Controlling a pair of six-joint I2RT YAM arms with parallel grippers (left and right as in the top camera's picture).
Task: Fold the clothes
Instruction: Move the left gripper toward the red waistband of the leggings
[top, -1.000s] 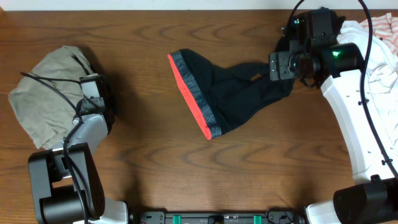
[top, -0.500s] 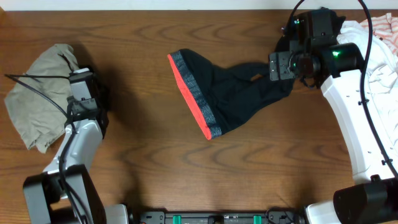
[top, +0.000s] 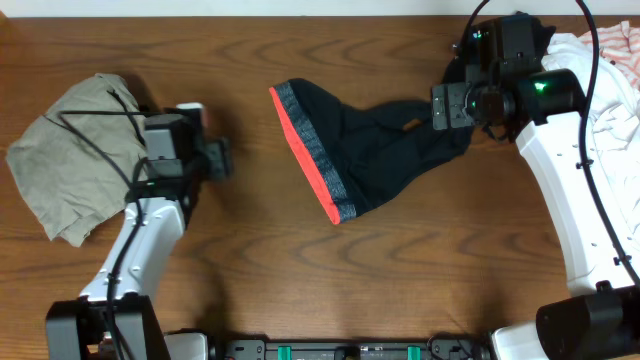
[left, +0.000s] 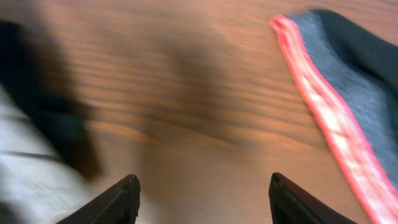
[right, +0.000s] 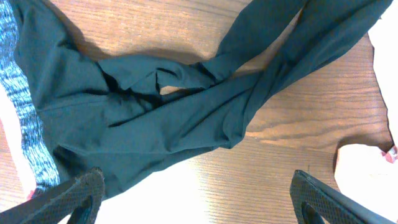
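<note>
I should next grab the black leggings (top: 385, 160) with my left gripper at the near corner of the red-edged grey waistband, to straighten them for folding.
The clothes, black leggings (top: 385, 160), lie crumpled on the wooden table (top: 300, 280). Their grey waistband edged in red (top: 312, 152) faces left, and the two narrow legs (right: 298, 37) run back right. My left gripper (top: 220, 158) hovers left of the waistband, apart from it. In the left wrist view it (left: 205, 200) is open over bare wood, with the waistband (left: 336, 118) ahead to the right. My right gripper (right: 200, 198) is open above the legs and nothing is between its fingers (right: 78, 199).
A khaki-grey garment (top: 70, 150) lies folded at the table's left side, behind my left arm. White and red-striped garments (top: 612, 55) are piled at the back right, and a white corner (right: 364, 165) of them shows in the right wrist view.
My left gripper has come off the khaki garment and swung right toward the waistband, its jaws spreading wider. The right arm and the leggings have not moved.
</note>
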